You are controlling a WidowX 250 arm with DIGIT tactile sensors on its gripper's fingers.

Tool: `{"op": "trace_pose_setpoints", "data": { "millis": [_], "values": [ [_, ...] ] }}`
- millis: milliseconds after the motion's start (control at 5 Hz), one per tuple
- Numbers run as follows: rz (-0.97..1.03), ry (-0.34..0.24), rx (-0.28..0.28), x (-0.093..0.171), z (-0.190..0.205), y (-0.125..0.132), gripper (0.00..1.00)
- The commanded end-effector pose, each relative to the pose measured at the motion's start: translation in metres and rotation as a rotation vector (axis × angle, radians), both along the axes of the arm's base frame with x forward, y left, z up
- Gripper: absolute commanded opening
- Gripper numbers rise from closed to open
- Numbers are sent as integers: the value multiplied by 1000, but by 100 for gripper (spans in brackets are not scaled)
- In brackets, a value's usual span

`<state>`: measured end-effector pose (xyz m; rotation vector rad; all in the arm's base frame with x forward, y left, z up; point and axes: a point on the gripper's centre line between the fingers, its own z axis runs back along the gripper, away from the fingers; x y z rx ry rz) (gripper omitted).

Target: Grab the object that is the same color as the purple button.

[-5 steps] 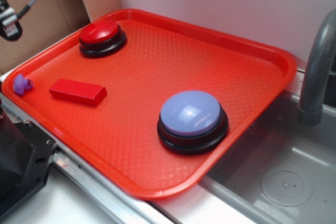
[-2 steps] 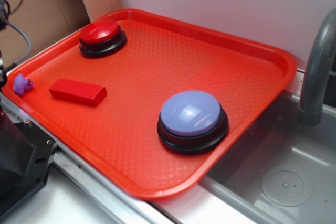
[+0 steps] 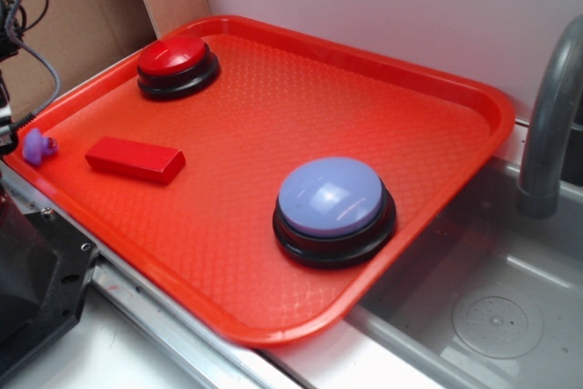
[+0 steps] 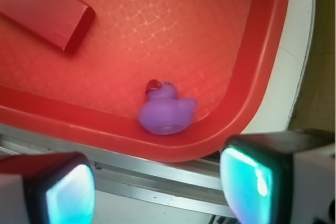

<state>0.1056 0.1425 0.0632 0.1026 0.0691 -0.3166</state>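
My fingers stop short of the purple duck and are still above it, so my gripper should lower about 5 cm before it closes on the duck.
The object, a tiny light-purple duck figure [image 3: 38, 146] [image 4: 167, 110], sits in the near left corner of the red tray [image 3: 273, 97], against its rim. The purple button [image 3: 332, 199], a lavender dome on a black base, stands on the tray's right part. In the wrist view my gripper [image 4: 157, 187] is open, its two fingers spread wide over the tray's rim and the metal edge, just short of the duck. Nothing lies between them. In the exterior view only cables and a bit of the arm [image 3: 7, 125] show at the left edge beside the duck.
A flat red rectangular block [image 3: 135, 159] [image 4: 44, 9] lies right of the duck. A red-domed button [image 3: 177, 65] stands at the tray's far left. A steel sink [image 3: 492, 316] with a grey faucet [image 3: 547, 125] lies to the right; cardboard stands behind.
The arm has come down at the left edge toward the duck's corner; one second ago it was higher up. Nothing on the tray has moved.
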Motion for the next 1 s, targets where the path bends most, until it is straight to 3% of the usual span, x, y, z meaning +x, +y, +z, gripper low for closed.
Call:
{"op": "trace_pose_setpoints", "data": {
  "millis": [0, 200, 800],
  "values": [
    [-2, -8, 18, 4, 6, 6, 100],
    [3, -48, 40, 9, -4, 7, 100],
    [70, -48, 57, 21, -39, 11, 100]
  ]
}}
